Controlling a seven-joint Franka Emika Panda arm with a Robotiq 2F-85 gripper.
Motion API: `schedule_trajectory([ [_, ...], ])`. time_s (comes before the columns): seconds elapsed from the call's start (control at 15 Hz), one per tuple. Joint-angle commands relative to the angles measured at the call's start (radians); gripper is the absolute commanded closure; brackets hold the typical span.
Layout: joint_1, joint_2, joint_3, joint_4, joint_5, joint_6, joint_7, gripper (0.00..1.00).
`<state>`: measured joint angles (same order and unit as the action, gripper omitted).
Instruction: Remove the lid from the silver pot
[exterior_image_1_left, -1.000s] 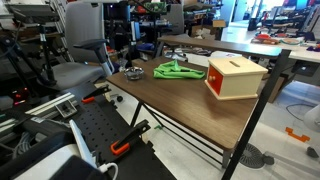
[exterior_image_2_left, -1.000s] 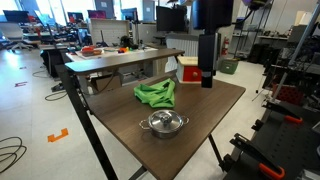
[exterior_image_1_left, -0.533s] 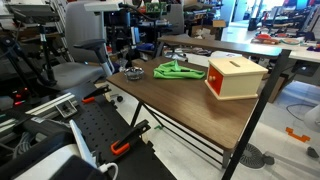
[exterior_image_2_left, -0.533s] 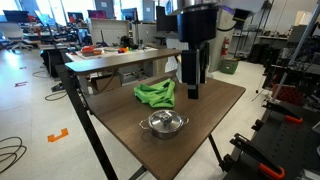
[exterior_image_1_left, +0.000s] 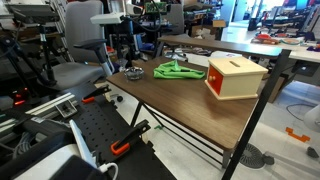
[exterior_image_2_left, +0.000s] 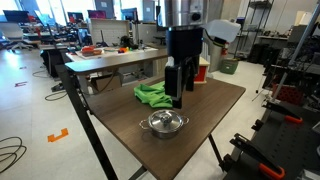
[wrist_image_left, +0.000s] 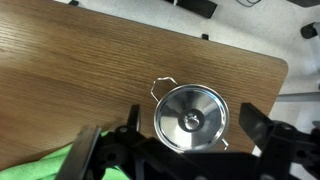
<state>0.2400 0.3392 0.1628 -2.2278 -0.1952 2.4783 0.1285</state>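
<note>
My gripper next needs to grip the lid's small middle knob from above, to lift it off the silver pot and set it flat.
The silver pot stands near the table's corner, with the lid on it. The lid is a shiny round disc with a small knob in its middle. The pot also shows small in an exterior view. My gripper is open, and in the wrist view its dark fingers sit left and right of the lid. In an exterior view the gripper hangs above the pot, a little behind it, and does not touch it. In another exterior view the gripper is over the pot.
A green bundle lies just behind the pot; it also shows in an exterior view and in the wrist view. A tan wooden box stands farther along the wooden table. The table edge is close to the pot.
The arm has moved toward the pot and come lower. It now hangs over the pot. The pot and lid have not moved.
</note>
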Motion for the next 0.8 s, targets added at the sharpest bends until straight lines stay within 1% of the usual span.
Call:
schedule_trajectory([
  [0.0, 0.018, 0.050, -0.021, 0.034, -0.012, 0.053, 0.028, 0.00],
  [0.4, 0.033, 0.091, -0.033, 0.045, -0.020, 0.100, 0.025, 0.00],
  [0.73, 0.042, 0.117, -0.036, 0.063, -0.018, 0.108, 0.020, 0.00],
])
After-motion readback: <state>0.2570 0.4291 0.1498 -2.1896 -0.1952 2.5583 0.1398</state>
